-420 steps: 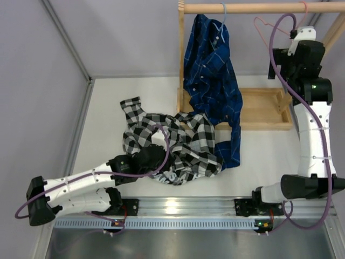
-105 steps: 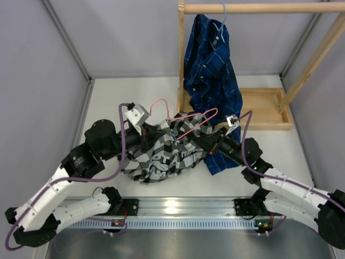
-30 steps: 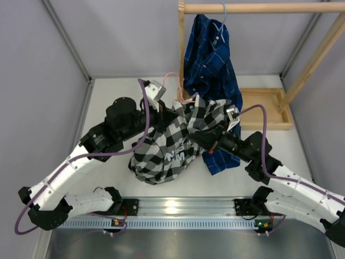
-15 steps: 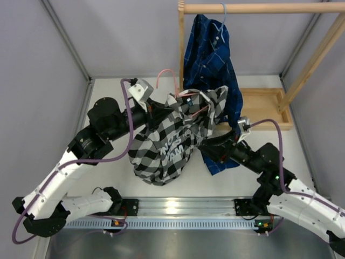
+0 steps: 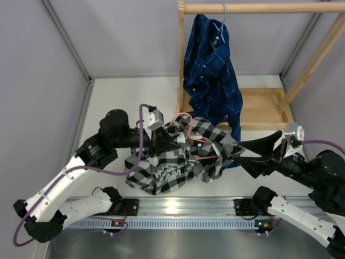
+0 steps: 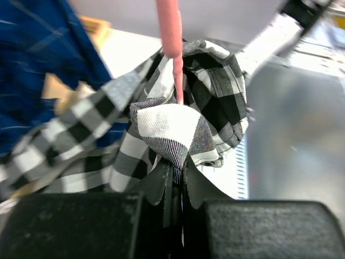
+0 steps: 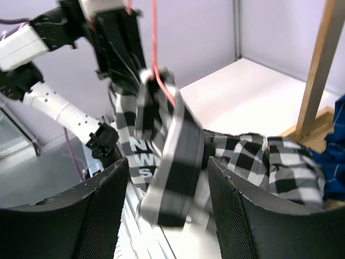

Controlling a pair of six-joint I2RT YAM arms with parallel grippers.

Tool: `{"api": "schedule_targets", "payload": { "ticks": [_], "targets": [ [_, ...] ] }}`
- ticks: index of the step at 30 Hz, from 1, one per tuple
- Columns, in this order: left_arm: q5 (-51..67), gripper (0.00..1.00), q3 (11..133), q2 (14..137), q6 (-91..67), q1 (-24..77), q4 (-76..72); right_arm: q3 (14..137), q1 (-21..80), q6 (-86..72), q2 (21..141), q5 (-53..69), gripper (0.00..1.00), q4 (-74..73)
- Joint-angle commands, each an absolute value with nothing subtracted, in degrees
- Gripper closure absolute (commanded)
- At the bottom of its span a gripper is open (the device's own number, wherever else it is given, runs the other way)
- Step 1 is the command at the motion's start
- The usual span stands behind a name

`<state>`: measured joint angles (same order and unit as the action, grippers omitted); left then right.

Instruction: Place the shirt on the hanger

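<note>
I will next use my right gripper to grab the pink wire hanger by its neck below the hook, so that my left gripper is free to place the shirt.
The black-and-white checked shirt hangs bunched over the pink wire hanger, low above the table. White lettering shows on its front. My left gripper is shut on a fold of the shirt. The hanger wire rises out of that same fold. My right gripper stands open just right of the shirt. In the right wrist view a blurred strip of the checked cloth hangs loose between its fingers, and neither finger grips it.
A blue plaid shirt hangs on a light blue hanger from the wooden rack's rail at the back. The rack's wooden base tray lies behind the right gripper. A grey wall runs along the left, and the metal rail along the near edge.
My right gripper has opened wide and moved away to the right from the checked shirt. My left gripper has come up with the shirt and hanger.
</note>
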<state>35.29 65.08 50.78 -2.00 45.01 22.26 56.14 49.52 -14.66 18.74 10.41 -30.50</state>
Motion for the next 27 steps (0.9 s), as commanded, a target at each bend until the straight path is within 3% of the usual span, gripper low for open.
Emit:
{"api": "schedule_targets", "payload": {
  "ticks": [1, 10, 19, 22, 23, 27],
  "targets": [
    [52.1, 1.0, 66.2, 54.0, -2.5, 45.0, 16.8, 62.3, 50.4, -7.0, 26.0, 15.7, 0.41, -36.2],
    [60.3, 1.0, 66.4, 61.2, -3.1, 45.7, 15.5, 67.5, 50.5, -4.5, 42.5, 28.8, 0.47, -27.4],
    [65.3, 1.0, 64.7, 62.0, -0.4, 47.7, 14.5, 62.4, 50.5, -11.7, 46.1, 37.0, 0.54, -12.3],
    [65.4, 1.0, 64.8, 62.1, -0.6, 47.7, 14.3, 61.0, 50.5, -13.6, 46.3, 39.5, 0.62, -8.5],
    [65.5, 1.0, 64.8, 62.4, -0.6, 47.7, 14.3, 60.8, 50.5, -13.8, 46.3, 40.0, 0.75, -7.8],
    [64.5, 1.0, 65.4, 62.7, -1.0, 47.7, 14.4, 60.6, 50.4, -13.9, 46.3, 41.4, 0.91, -6.4]
  ]
}}
